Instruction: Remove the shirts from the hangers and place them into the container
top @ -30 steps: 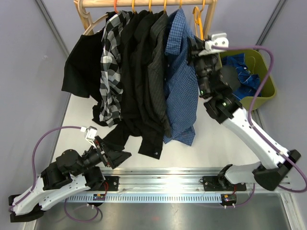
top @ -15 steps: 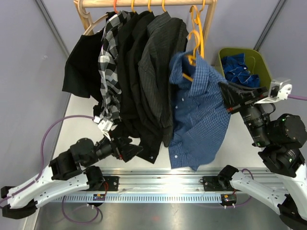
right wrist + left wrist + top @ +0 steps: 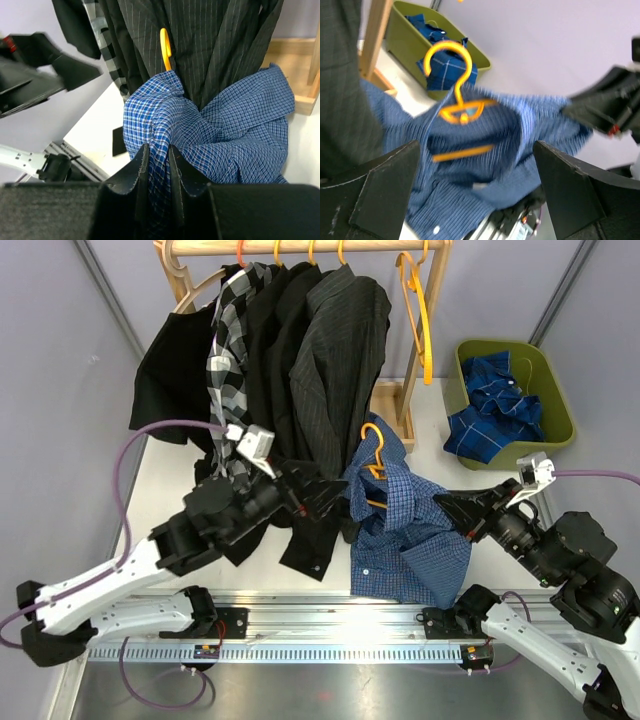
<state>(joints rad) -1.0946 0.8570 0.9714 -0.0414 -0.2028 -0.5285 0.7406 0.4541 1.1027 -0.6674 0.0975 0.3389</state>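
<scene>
The left gripper grabs the hanger's hook above the collar [image 3: 379, 436] next, to draw the orange hanger out of the lighter blue check shirt [image 3: 410, 540].
The lighter blue check shirt [image 3: 410, 540] hangs in the air above the near table, with an orange hanger [image 3: 372, 455] still inside its collar. My right gripper [image 3: 443, 505] is shut on a bunched fold of this shirt [image 3: 225, 135], and the cloth is pinched between the jaws of that gripper [image 3: 157, 155]. My left gripper [image 3: 338, 498] is wide open just left of the shirt, touching nothing. In the left wrist view the gripper [image 3: 477, 185] frames the hanger [image 3: 457, 100] and the shirt [image 3: 510, 135]. The olive container [image 3: 555, 370] at the right back holds a dark blue plaid shirt [image 3: 495, 405].
On the wooden rack [image 3: 300, 248] hang a charcoal pinstripe shirt [image 3: 335, 360], black shirts [image 3: 275, 370] and a black-and-white plaid shirt [image 3: 228, 350]. An empty orange hanger [image 3: 418, 310] hangs at the rail's right end. The rack's foot [image 3: 392, 405] stands behind the held shirt.
My right gripper has pulled the blue check shirt, hanger inside, off the rail and down toward the near edge. My left arm has risen and reached right toward the shirt.
</scene>
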